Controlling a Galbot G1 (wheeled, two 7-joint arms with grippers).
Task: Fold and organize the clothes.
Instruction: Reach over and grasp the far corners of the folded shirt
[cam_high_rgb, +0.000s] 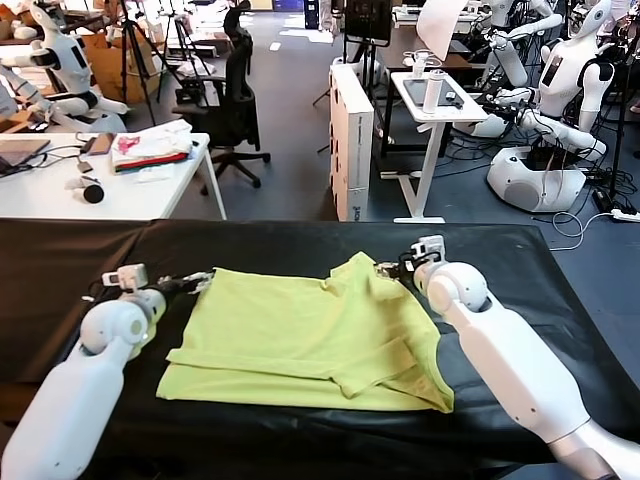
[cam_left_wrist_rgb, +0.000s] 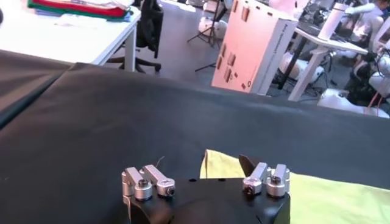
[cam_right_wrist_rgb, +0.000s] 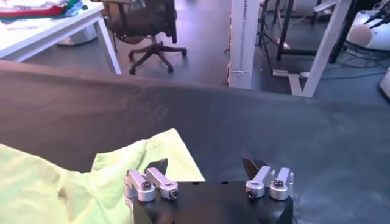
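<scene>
The lime yellow-green T-shirt needs to be folded onto its lower strip (cam_high_rgb: 260, 384). My left gripper should grab the shirt by its hem corner (cam_high_rgb: 214, 275) next.
The lime yellow-green T-shirt (cam_high_rgb: 300, 335) lies on the black-covered table (cam_high_rgb: 80, 260), with a long fold running left to right along its near side. My left gripper (cam_high_rgb: 200, 279) is open, low over the table at the shirt's far left corner; in the left wrist view that corner (cam_left_wrist_rgb: 222, 166) lies between the spread jaws of the left gripper (cam_left_wrist_rgb: 202, 168). My right gripper (cam_high_rgb: 388, 268) is open at the shirt's far right corner. In the right wrist view the shirt (cam_right_wrist_rgb: 122, 167) lies beside one fingertip (cam_right_wrist_rgb: 159, 165) of the right gripper (cam_right_wrist_rgb: 206, 165). Neither holds cloth.
Behind the table at the back left stands a white table (cam_high_rgb: 60, 190) with a pile of red, white and pink fabric (cam_high_rgb: 150, 148). A black office chair (cam_high_rgb: 230, 100), a white box (cam_high_rgb: 350, 140), a white desk (cam_high_rgb: 435, 110) and other robots (cam_high_rgb: 560, 90) stand farther back.
</scene>
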